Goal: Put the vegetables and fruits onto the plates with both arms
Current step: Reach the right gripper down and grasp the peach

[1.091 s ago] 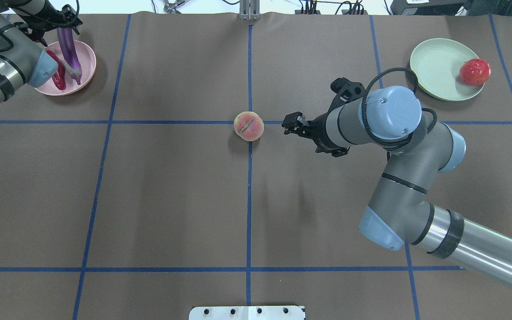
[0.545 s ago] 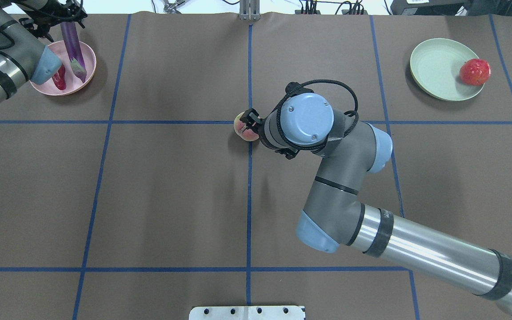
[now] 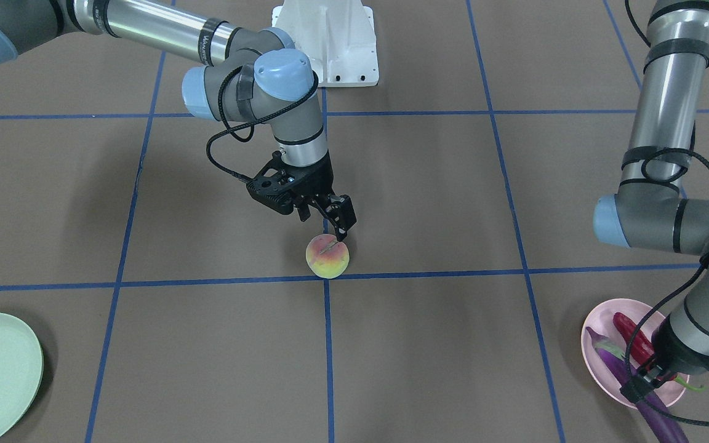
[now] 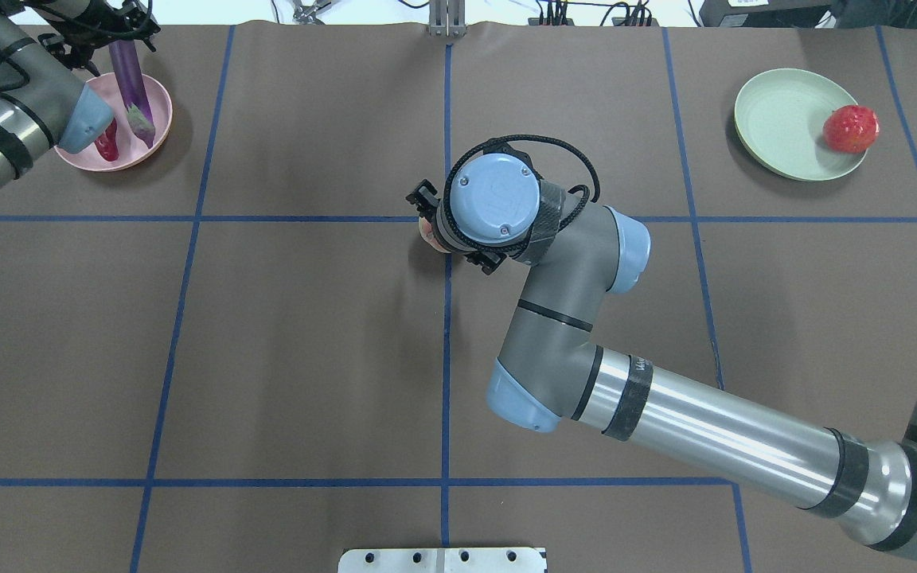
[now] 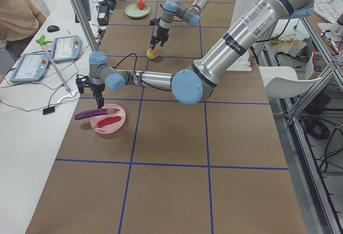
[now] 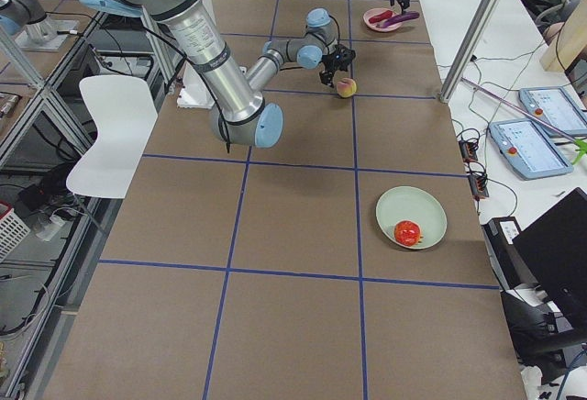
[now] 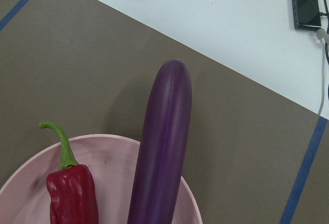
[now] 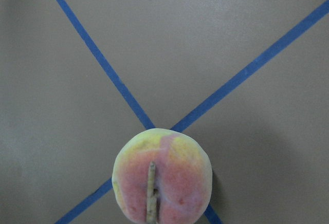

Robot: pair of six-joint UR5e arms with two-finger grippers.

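Observation:
My right gripper should grab the peach's (image 3: pixel 327 258) rounded sides next. Then it can put fruit onto the mint green plate.
The peach (image 3: pixel 327 258) lies on the blue tape crossing at the table's middle and fills the lower part of the right wrist view (image 8: pixel 162 178). My right gripper (image 3: pixel 325 220) hangs open just above it, not touching. In the overhead view the right wrist hides most of the peach (image 4: pixel 427 232). The eggplant (image 4: pixel 132 87) and the red chili (image 4: pixel 106 143) lie on the pink plate (image 4: pixel 158 103), and the eggplant's end overhangs the rim (image 7: pixel 162 152). My left gripper (image 3: pixel 637 384) is open just above the eggplant. The pomegranate (image 4: pixel 850 129) sits on the green plate (image 4: pixel 785 119).
The white pedestal base (image 3: pixel 330 43) stands at the robot's side of the table. Blue tape lines (image 4: pixel 446 358) divide the brown table. An operator (image 5: pixel 16 14) sits beyond the table's far edge, by tablets and cables.
My right arm has swung left from beside the peach to directly over it. My left gripper has laid the eggplant down onto the pink plate and let it go.

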